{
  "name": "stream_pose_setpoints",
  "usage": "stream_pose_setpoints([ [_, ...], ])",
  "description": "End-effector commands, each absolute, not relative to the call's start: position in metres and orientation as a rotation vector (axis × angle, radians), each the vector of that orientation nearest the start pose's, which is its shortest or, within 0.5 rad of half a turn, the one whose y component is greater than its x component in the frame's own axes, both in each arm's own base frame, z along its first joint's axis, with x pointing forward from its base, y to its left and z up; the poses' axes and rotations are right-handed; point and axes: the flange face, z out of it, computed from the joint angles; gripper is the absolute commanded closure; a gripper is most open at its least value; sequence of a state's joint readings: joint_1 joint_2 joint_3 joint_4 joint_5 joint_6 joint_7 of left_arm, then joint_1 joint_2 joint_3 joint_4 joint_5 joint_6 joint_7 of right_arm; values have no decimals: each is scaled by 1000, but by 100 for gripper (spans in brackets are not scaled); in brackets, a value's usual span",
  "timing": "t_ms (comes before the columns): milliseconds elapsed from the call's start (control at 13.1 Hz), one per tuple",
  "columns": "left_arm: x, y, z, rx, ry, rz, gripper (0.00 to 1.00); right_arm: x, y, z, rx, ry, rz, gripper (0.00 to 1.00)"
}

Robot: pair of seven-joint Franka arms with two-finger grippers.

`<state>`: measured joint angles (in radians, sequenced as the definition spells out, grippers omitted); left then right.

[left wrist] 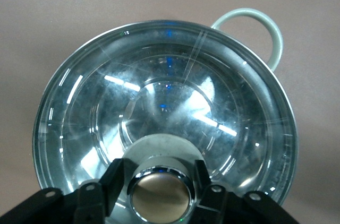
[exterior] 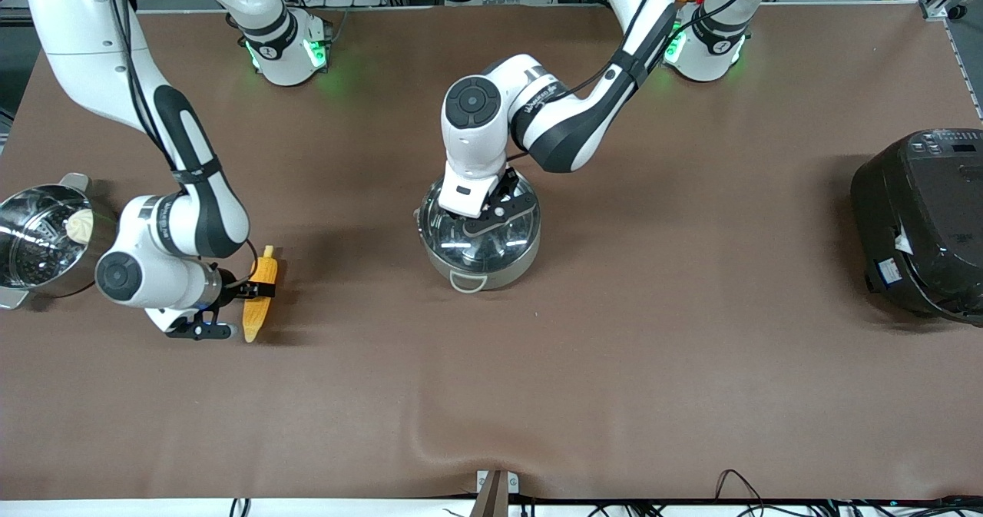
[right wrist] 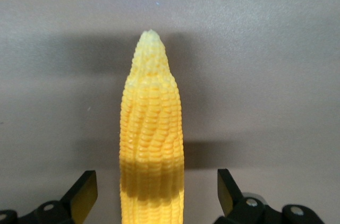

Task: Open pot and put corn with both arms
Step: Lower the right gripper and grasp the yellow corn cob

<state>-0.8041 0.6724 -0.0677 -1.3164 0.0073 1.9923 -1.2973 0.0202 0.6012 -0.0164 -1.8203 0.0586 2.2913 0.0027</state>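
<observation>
My right gripper's fingers are above the corn, and a dark shadow lies across the corn. They need to go down to the corn before my right gripper closes.
The steel pot (exterior: 480,270) stands mid-table with its glass lid (exterior: 511,234) on it. My left gripper (exterior: 491,214) is over the lid. In the left wrist view the left gripper (left wrist: 161,182) is shut on the lid's copper-coloured knob (left wrist: 162,196), and the lid (left wrist: 164,96) sits flat on the pot, whose grey loop handle (left wrist: 265,25) shows. The corn (exterior: 259,275) lies on the table toward the right arm's end. My right gripper (exterior: 257,291) is low over it. In the right wrist view the right gripper (right wrist: 156,192) is open, with a gap on each side of the corn (right wrist: 151,128).
A steel steamer pot (exterior: 31,260) with a white bun (exterior: 79,225) stands at the right arm's end of the table, close to the right arm's wrist. A big black rice cooker (exterior: 921,217) stands at the left arm's end. The brown table (exterior: 614,363) lies between.
</observation>
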Motion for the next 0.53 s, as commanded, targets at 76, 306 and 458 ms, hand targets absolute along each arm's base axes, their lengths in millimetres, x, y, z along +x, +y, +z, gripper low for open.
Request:
stream_pose_setpoints([
  [76, 480, -558, 345, -3074, -718, 33, 53, 616, 11, 195, -3090, 192, 186, 0],
  [306, 479, -558, 345, -3075, -717, 34, 68, 613, 12, 191, -3088, 203, 219, 0],
  [458, 480, -557, 348, -3073, -720, 33, 92, 611, 18, 191, -3092, 136, 243, 99],
])
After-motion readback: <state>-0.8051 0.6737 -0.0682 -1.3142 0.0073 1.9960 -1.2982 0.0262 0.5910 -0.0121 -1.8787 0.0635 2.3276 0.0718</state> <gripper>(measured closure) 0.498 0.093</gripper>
